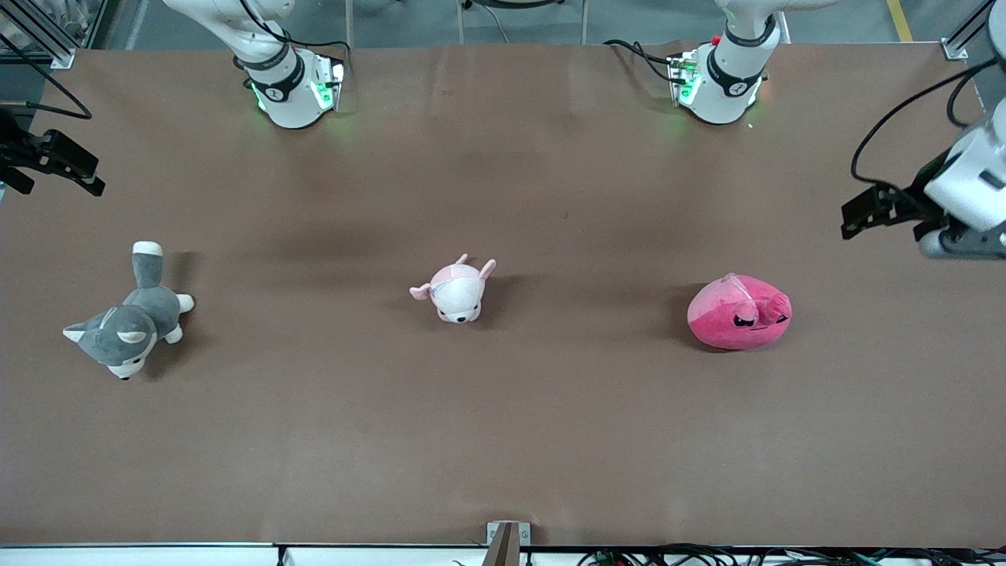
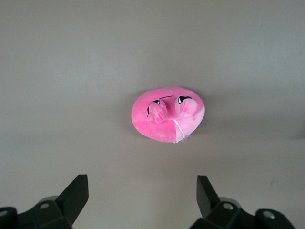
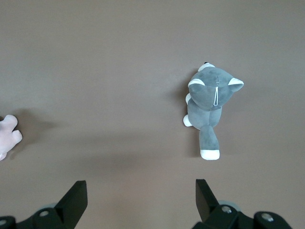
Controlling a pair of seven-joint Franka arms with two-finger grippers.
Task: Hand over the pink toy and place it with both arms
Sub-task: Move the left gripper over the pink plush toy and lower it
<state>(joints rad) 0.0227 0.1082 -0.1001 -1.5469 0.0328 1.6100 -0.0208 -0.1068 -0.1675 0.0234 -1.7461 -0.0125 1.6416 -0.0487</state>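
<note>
I next need to pick up the toy by one small round ear (image 2: 157,113) with my left gripper. This keeps the pink toy's other ear (image 2: 188,108) free for the handover.
The pink toy (image 1: 739,312), a hot-pink round plush with black angry eyes, lies on the brown table (image 1: 503,440) toward the left arm's end. It also shows in the left wrist view (image 2: 167,114), lying apart from the fingers. My left gripper (image 1: 860,214) hangs open and empty over the table's edge at the left arm's end, to the side of the toy; the left wrist view shows it (image 2: 141,186) spread wide. My right gripper (image 1: 93,177) hangs open and empty over the right arm's end of the table, and the right wrist view shows the grey-and-white plush lying apart from the fingers.
A pale pink-and-white plush animal (image 1: 456,291) lies at the middle of the table; its edge shows in the right wrist view (image 3: 7,136). A grey-and-white plush (image 1: 130,314) lies toward the right arm's end, also in the right wrist view (image 3: 209,102).
</note>
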